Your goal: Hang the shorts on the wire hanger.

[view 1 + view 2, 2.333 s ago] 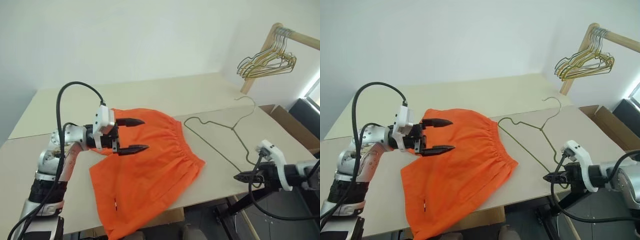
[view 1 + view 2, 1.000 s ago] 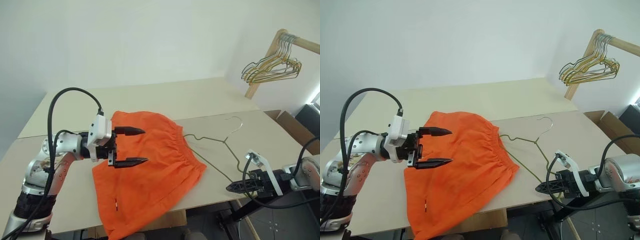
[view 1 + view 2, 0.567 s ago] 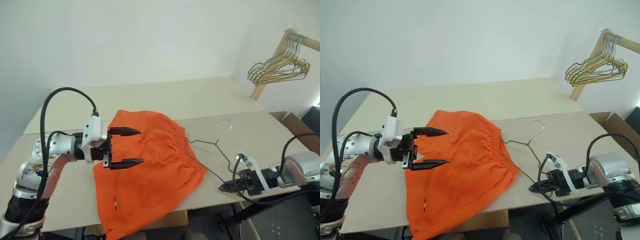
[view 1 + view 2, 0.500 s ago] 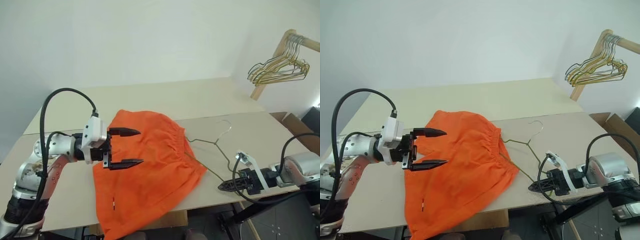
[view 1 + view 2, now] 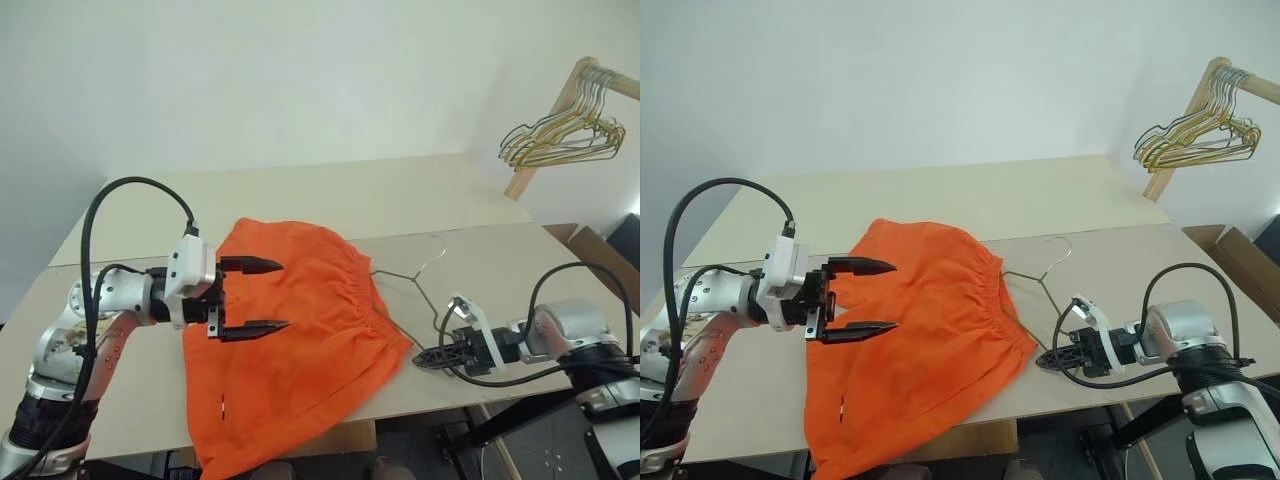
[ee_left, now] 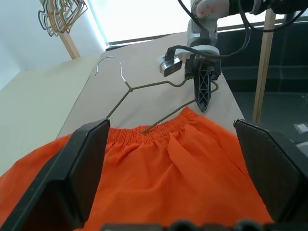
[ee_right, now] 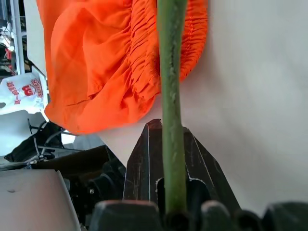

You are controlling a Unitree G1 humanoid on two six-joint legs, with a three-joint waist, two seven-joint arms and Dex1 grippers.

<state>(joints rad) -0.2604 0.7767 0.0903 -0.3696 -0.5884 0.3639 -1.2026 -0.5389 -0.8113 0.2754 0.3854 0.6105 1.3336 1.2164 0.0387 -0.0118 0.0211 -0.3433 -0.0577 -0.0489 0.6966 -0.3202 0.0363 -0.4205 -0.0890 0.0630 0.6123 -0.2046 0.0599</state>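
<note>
The gathered waistband is bunched up in folds and the rest of the shorts (image 5: pixel 300 330) lies flat. My left gripper needs to grab that elastic edge (image 5: pixel 357 270) next.
The orange shorts (image 5: pixel 300 330) lie flat on the table (image 5: pixel 500 270), one leg hanging over the front edge. My left gripper (image 5: pixel 285 295) hovers open over their left part, nothing between its fingers (image 6: pixel 82 163). The wire hanger (image 5: pixel 412 278) lies on the table to the right of the gathered waistband, hook pointing away. Its near arm (image 6: pixel 163 115) reaches into the waistband. My right gripper (image 5: pixel 422 355) is shut on the hanger's bottom wire (image 7: pixel 171 96) close to the shorts' front right corner.
A bunch of gold hangers (image 5: pixel 560 135) hangs from a wooden rail at the far right. A cardboard box (image 5: pixel 600 245) stands beyond the table's right end. Behind this table is a second pale tabletop (image 5: pixel 330 195). A white bag (image 7: pixel 24 86) lies below the table.
My right gripper has moved left along the front edge, pushing the wire hanger further into the shorts' waistband. The left gripper has stayed open in place.
</note>
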